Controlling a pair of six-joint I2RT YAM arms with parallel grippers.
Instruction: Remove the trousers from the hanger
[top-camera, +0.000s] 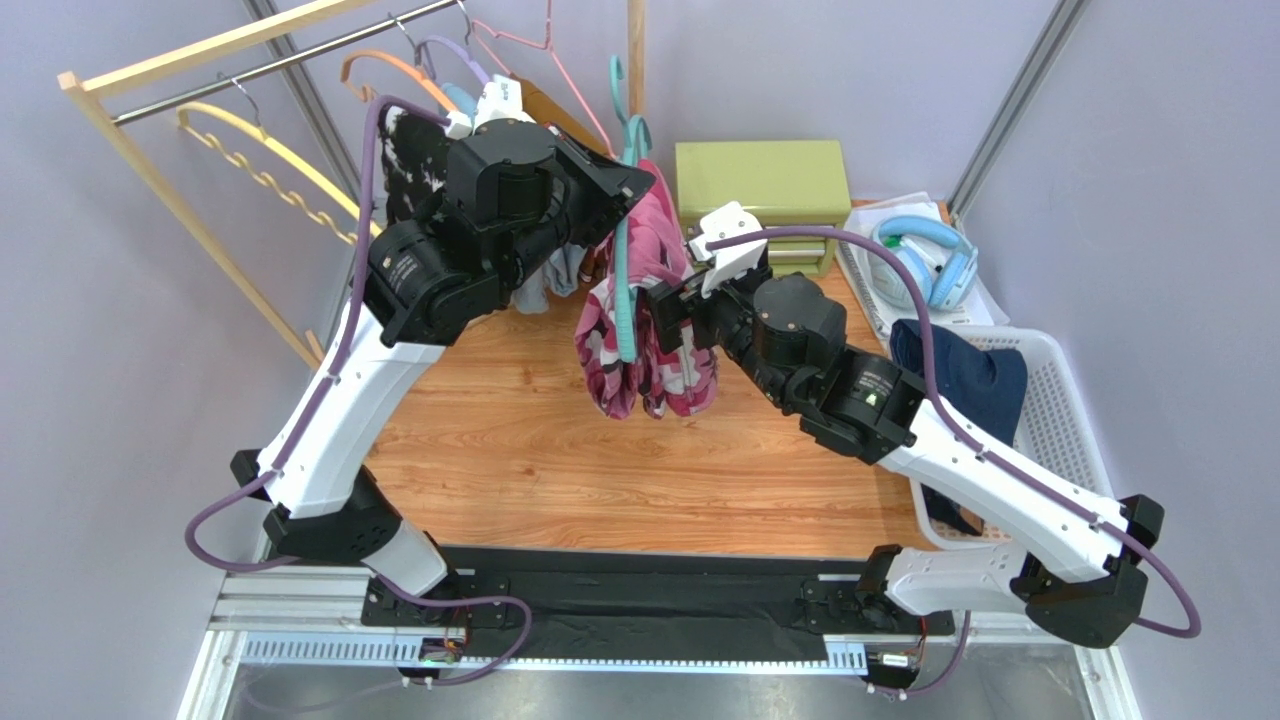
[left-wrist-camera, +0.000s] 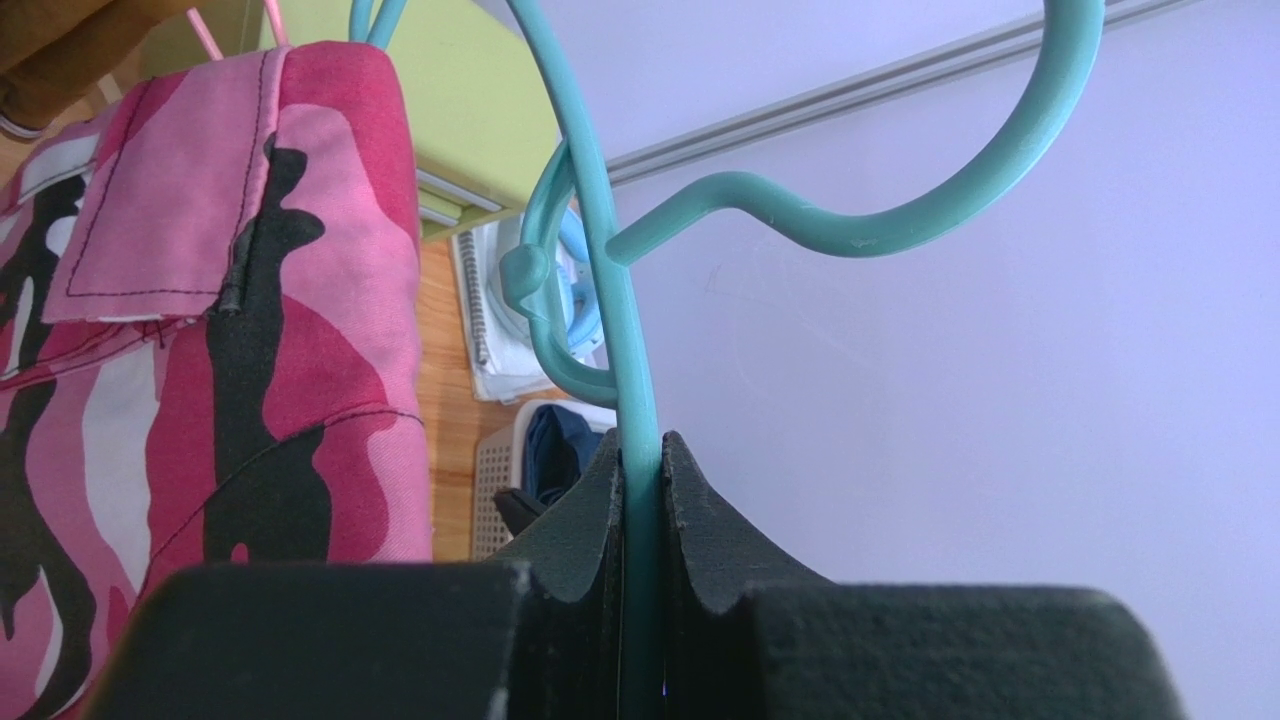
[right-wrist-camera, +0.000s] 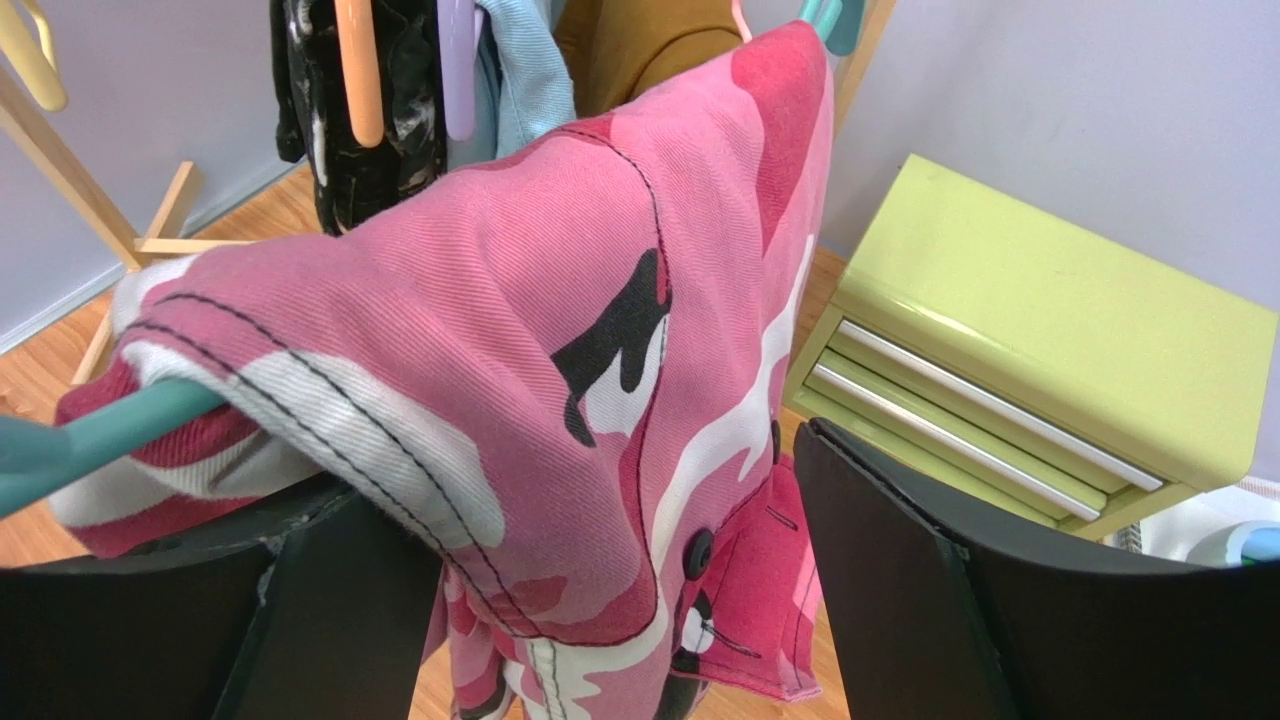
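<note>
I should move my right gripper about 5 cm outward and about 4 cm to the left, farther under the waistband's edge (top-camera: 648, 318) (right-wrist-camera: 394, 477) beside the teal bar, before I close it, because one finger only just reaches under that edge.
The pink camouflage trousers (top-camera: 643, 323) hang folded over a teal hanger (top-camera: 622, 165) above the wooden table. My left gripper (left-wrist-camera: 643, 495) is shut on the teal hanger's wire (left-wrist-camera: 624, 323) below its hook, with the trousers (left-wrist-camera: 226, 315) hanging below it. My right gripper (right-wrist-camera: 601, 600) is open, its jaws on either side of the draped trousers (right-wrist-camera: 496, 315), which lie over the hanger's bar (right-wrist-camera: 90, 435). The navy trousers (top-camera: 969, 375) lie in the white basket (top-camera: 1052, 405) at the right.
A wooden rack (top-camera: 166, 90) at the back left holds several hangers, a black-and-white garment (top-camera: 409, 165) and a brown garment (right-wrist-camera: 646, 38). A green drawer box (top-camera: 759, 180) stands at the back. Blue headphones (top-camera: 924, 255) lie beside it.
</note>
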